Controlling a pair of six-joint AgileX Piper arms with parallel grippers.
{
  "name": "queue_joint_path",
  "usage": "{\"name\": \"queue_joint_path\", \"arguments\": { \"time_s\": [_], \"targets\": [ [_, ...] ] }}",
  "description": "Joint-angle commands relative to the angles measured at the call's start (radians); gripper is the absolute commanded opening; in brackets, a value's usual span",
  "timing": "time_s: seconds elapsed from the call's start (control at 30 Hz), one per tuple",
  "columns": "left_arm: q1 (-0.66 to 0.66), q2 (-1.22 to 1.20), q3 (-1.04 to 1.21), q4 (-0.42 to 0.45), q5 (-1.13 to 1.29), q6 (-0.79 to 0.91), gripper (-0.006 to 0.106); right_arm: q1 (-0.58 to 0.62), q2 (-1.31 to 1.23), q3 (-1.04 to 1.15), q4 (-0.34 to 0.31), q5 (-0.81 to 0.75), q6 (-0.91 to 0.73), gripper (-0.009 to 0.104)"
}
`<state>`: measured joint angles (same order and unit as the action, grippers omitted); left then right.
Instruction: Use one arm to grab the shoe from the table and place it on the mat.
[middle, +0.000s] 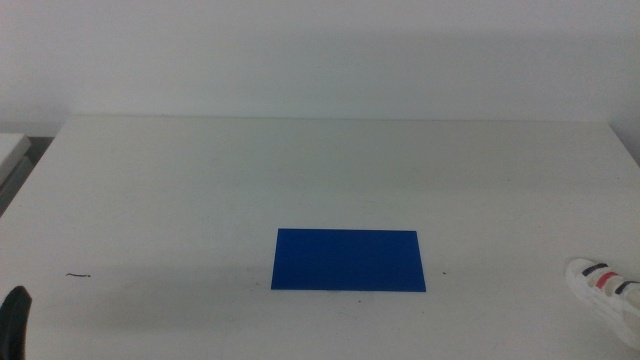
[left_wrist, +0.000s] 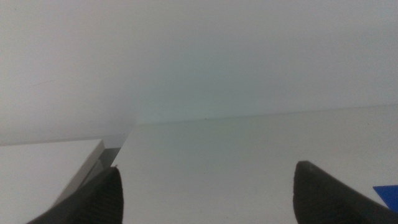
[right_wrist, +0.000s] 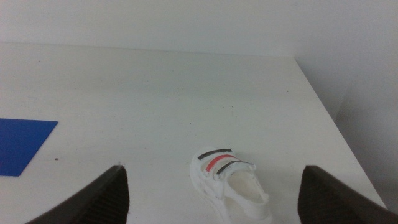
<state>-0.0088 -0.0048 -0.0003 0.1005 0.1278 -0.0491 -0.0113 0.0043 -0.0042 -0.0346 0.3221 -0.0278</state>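
Observation:
My right gripper should next grab the shoe by the facing sides around its foot opening (right_wrist: 242, 188), and the shoe's toe is round and slopes down.
The white shoe (middle: 605, 285) with dark and red straps lies on the white table (middle: 200, 180) at the near right edge, to the right of the dark blue mat (middle: 348, 260). The right wrist view shows the shoe (right_wrist: 227, 183) on the table between the wide-apart jaws of my right gripper (right_wrist: 212, 186), which is open, empty and not touching it. The mat's corner (right_wrist: 22, 146) shows there too. My left gripper (left_wrist: 208, 199) is open and empty; one jaw tip (middle: 15, 320) shows at the near left corner in the middle view.
A second white surface (middle: 12, 150) stands beside the table's left edge, with a gap between them (left_wrist: 109, 155). A small dark mark (middle: 78, 275) lies on the table at the near left. The table's right edge (right_wrist: 323, 106) runs close to the shoe.

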Motion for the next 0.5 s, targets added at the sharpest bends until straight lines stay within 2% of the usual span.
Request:
{"name": "queue_joint_path", "arguments": {
  "time_s": [0.0, 0.07, 0.2, 0.4, 0.47],
  "targets": [
    [0.000, 0.005, 0.000, -0.004, -0.012, -0.001, 0.094, 0.000, -0.004, 0.004, -0.003, 0.000, -0.002, 0.079],
    [0.000, 0.005, 0.000, -0.004, -0.012, -0.001, 0.094, 0.000, -0.004, 0.004, -0.003, 0.034, -0.002, 0.079],
    [0.000, 0.005, 0.000, -0.004, -0.012, -0.001, 0.094, 0.000, 0.024, -0.142, -0.001, 0.115, -0.007, 0.079],
    [0.000, 0.005, 0.000, -0.004, -0.012, -0.001, 0.094, 0.002, 0.277, -0.436, 0.007, 0.304, -0.005, 0.079],
    [0.000, 0.005, 0.000, -0.004, -0.012, -0.001, 0.094, 0.002, 0.387, -0.545, 0.035, 0.407, -0.005, 0.079]
  ]
}}
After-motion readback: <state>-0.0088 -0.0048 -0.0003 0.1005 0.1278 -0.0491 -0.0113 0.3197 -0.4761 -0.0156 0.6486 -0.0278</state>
